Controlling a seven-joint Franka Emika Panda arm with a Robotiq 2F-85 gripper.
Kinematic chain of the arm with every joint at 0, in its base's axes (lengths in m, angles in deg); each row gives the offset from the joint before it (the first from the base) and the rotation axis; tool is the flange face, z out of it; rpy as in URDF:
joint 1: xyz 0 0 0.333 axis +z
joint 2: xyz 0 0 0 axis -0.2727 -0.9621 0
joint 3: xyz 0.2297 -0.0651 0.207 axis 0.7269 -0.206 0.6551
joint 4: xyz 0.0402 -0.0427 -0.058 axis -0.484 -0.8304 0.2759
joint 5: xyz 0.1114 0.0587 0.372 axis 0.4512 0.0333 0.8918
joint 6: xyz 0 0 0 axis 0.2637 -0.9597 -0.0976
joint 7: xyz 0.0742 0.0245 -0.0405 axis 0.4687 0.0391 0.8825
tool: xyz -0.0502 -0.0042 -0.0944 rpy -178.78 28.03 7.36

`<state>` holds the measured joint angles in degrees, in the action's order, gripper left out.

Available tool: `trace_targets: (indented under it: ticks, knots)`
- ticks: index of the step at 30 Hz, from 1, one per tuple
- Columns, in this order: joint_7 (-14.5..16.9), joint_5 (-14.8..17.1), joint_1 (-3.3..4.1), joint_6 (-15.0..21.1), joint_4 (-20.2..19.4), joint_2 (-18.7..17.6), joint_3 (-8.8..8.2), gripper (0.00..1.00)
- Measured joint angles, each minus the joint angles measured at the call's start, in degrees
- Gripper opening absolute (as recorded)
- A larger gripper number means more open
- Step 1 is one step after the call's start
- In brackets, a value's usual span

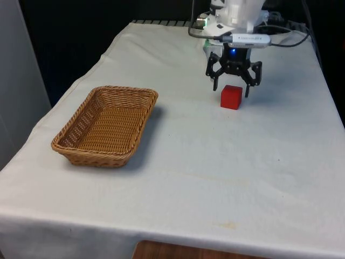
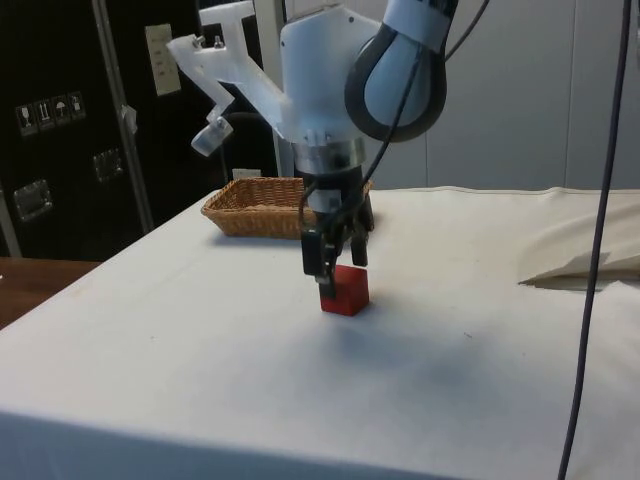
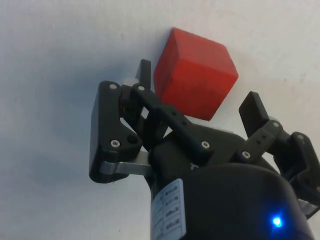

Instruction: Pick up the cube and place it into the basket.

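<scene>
My gripper needs to put the red cube (image 1: 230, 97) into the woven wicker basket, so it needs to grab the cube by its opposite sides next.
A red cube (image 1: 230, 97) (image 2: 345, 290) (image 3: 195, 75) rests on the white cloth, towards the far end on the front view's right. My gripper (image 1: 232, 89) (image 2: 335, 263) (image 3: 200, 92) hangs low right over it, open, with one finger on either side of the cube's upper part. One fingertip (image 3: 145, 72) sits close against a cube face; the other fingertip (image 3: 254, 107) stands apart from it. The woven wicker basket (image 1: 70, 135) (image 2: 240, 208) lies on the front view's left, nothing in it, well away from the cube.
Cables (image 1: 291, 38) run from the arm over the far right corner of the table. In the side view a raised fold of cloth (image 2: 580, 265) lies to the right. The table's edge (image 1: 334, 108) runs well beyond the cube, with a wide stretch of cloth between.
</scene>
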<state>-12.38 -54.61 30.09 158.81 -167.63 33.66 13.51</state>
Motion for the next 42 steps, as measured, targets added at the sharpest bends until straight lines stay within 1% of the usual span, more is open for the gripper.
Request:
trace_targets:
  ticks: [13, 41, 42]
  knots:
    - [-0.1, 0.0, 0.0, 3.1, 0.2, -2.6, 0.0, 1.0]
    - [-0.1, -0.1, 0.0, 3.2, -0.1, -2.8, 0.0, 1.0]
    - [-0.1, -0.1, 0.0, 3.2, -0.1, -2.8, 0.0, 0.97]
